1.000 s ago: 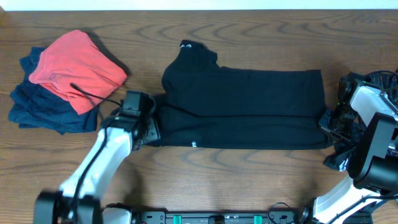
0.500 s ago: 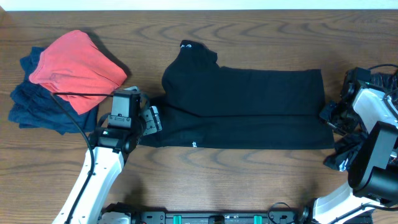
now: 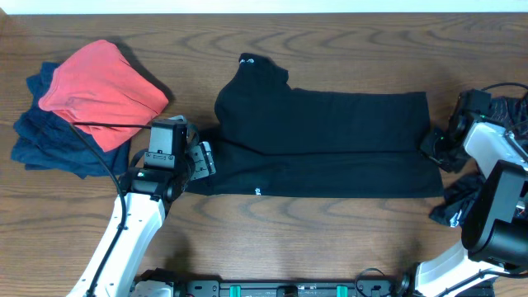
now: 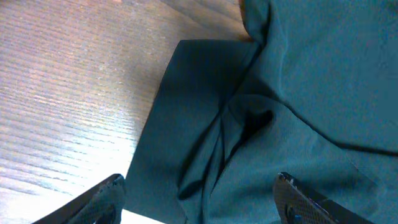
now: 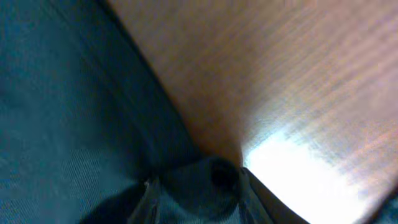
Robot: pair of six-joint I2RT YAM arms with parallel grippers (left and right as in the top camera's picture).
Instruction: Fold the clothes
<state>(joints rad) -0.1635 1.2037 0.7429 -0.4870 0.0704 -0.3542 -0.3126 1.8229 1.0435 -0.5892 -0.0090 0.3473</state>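
My left gripper takes hold of the black shirt by its far edge's protruding flap next, to fold the shirt's far side toward the front.
A black shirt lies folded lengthwise across the middle of the table, with a small white logo near its front edge. My left gripper is at the shirt's left end. In the left wrist view this gripper is open, and wrinkled black cloth lies flat below its spread fingers. My right gripper is at the shirt's right edge. In the right wrist view its fingers stand apart, with a loose lump of the shirt's edge between them.
A red garment lies on top of dark blue ones at the far left. More black cloth is bunched at the right edge beside the right arm. Bare wooden table runs along the front.
The right gripper was shut on the shirt's edge, has opened and has shifted slightly toward the back. The left arm has swung straighter, and its gripper has opened a little wider.
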